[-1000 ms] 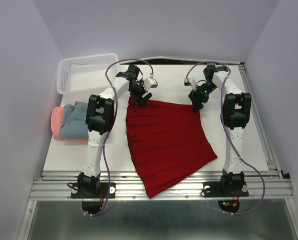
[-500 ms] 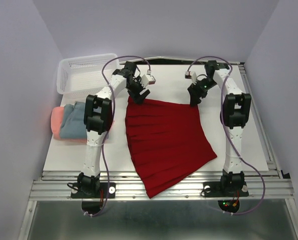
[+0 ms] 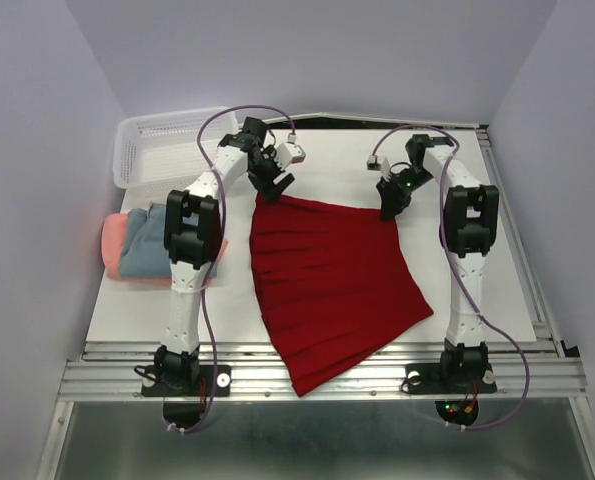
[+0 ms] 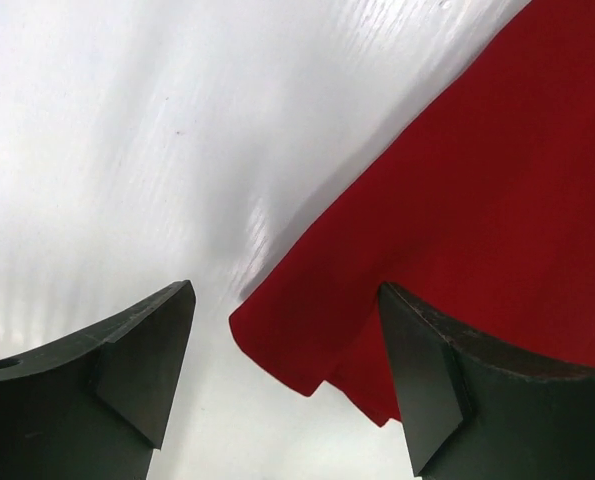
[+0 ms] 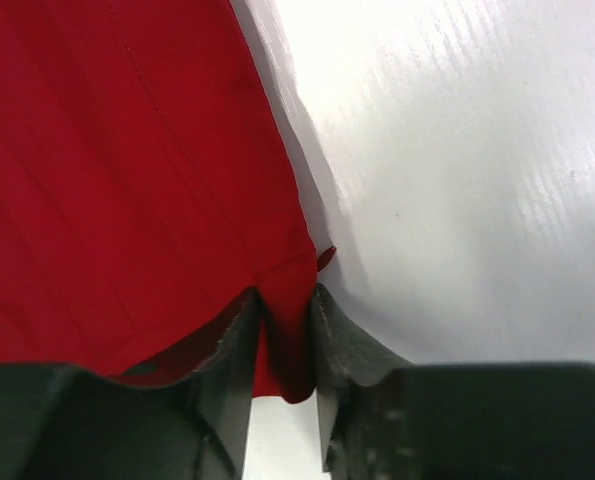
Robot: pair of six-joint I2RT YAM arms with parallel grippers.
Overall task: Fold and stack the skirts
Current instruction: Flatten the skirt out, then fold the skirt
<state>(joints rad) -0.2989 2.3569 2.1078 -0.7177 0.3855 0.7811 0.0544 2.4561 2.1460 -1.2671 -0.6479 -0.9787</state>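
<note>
The left gripper takes hold of the dark red skirt's loose far hem corner (image 3: 265, 201) (image 4: 286, 345) next, opposite my right gripper's. Then I fold the skirt's far side toward its near side.
The dark red pleated skirt (image 3: 327, 280) lies spread flat in the middle of the table, its waist edge at the right side. My left gripper (image 3: 273, 186) is open just above the skirt's far left corner (image 4: 307, 340), which lies loose between the jaws. My right gripper (image 3: 388, 205) is shut on the far right corner (image 5: 287, 340). The salmon-pink skirt (image 3: 117, 238) and the blue-grey skirt (image 3: 152, 248) lie folded in a pile at the table's left edge.
A white mesh basket (image 3: 167, 145) stands at the far left corner of the table. Grey walls close in on the left, the right and the back. The near end of the dark red skirt's hem hangs over the metal rail (image 3: 327, 375) at the near edge.
My left gripper, already open, has moved left and back to the skirt's far left corner. My right gripper has just closed on its corner, nearly in place.
</note>
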